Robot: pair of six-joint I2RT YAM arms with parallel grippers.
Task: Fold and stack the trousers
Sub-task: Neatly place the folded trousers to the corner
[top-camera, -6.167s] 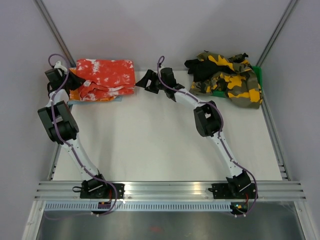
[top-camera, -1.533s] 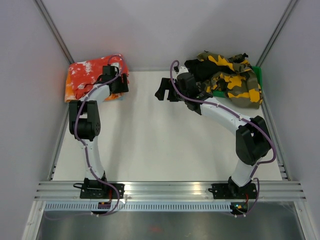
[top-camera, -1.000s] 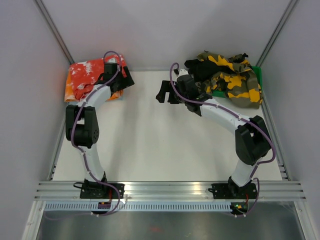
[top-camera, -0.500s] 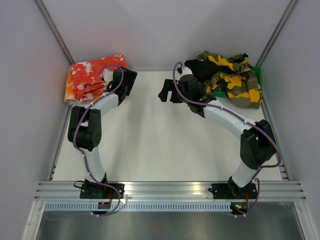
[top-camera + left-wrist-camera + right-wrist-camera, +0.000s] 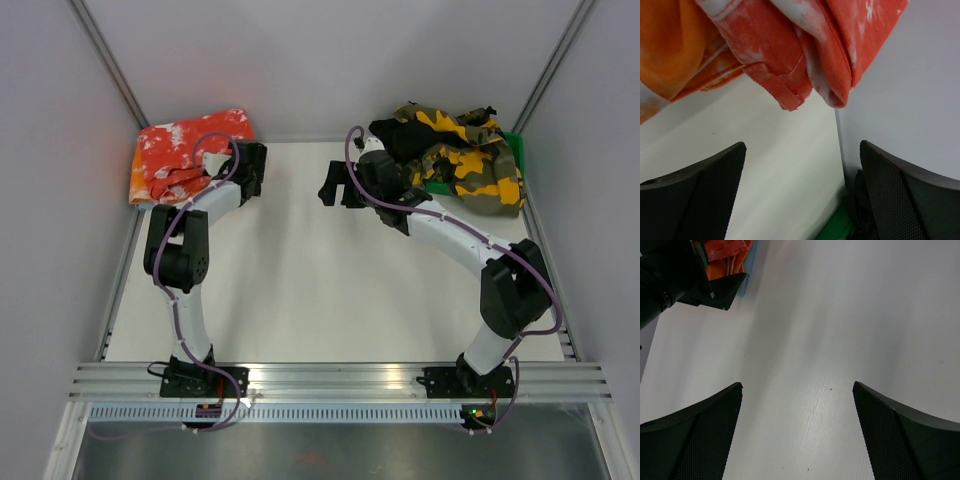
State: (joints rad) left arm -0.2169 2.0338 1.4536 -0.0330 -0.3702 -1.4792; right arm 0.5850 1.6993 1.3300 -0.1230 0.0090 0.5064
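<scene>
My left gripper grabs only the red trousers' folded edge corner, clear of the orange pair [image 5: 142,178], next, to neaten the stack.
The red, white-splotched trousers [image 5: 190,140] lie folded at the back left, on top of a lighter orange pair [image 5: 142,178]. My left gripper [image 5: 254,170] hangs open just off the stack's right edge, nothing between its fingers. From the left wrist, the red trousers' folded edge [image 5: 815,45] and the orange cloth [image 5: 670,50] fill the top, above the open left gripper [image 5: 802,145]. My right gripper [image 5: 330,188] is open over bare table at the back middle. The right wrist view shows the right gripper [image 5: 797,385] empty, facing the left gripper [image 5: 690,280].
A heap of yellow-green camouflage trousers [image 5: 465,160] with a black pair [image 5: 400,135] sits on a green bin [image 5: 514,142] at the back right. Grey walls close in the table on the left, back and right.
My left gripper has come off the top of the red trousers and now sits lower, beside the stack's right edge. The right gripper has risen and moved well toward the front right.
</scene>
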